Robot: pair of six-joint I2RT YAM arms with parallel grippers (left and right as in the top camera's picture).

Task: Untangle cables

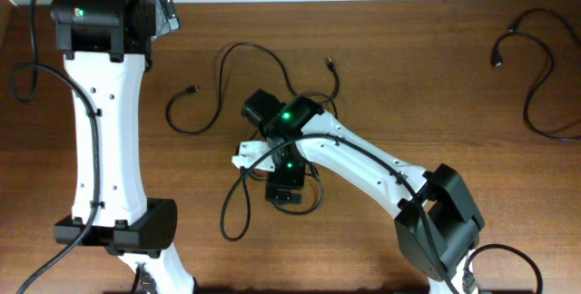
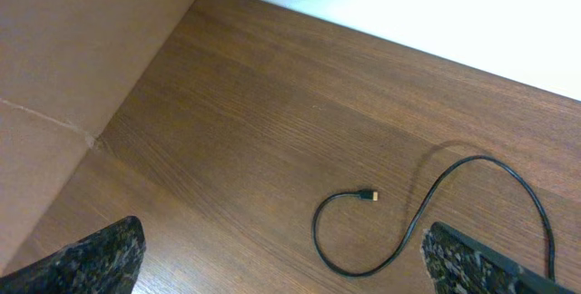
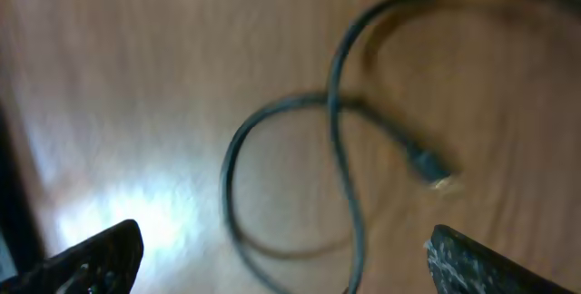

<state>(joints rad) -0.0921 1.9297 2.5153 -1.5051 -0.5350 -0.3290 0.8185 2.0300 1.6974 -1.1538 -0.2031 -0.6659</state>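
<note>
My right gripper is to grab the black cable next by its bare loop, away from the plug, so the cable's ends stay free to untangle.
Thin black cables lie tangled mid-table, with loose plug ends and a loop toward the front. My right gripper hangs over this tangle. In the right wrist view it is open just above blurred crossing cable loops and a plug, holding nothing. My left gripper is at the far left edge, away from the tangle. In the left wrist view it is open and empty, with one cable end curling on the wood ahead.
A separate black cable lies alone at the far right corner. A brown wall panel and a white wall bound the table's far left corner. The arms' thicker black wires hang at the left and along the right arm.
</note>
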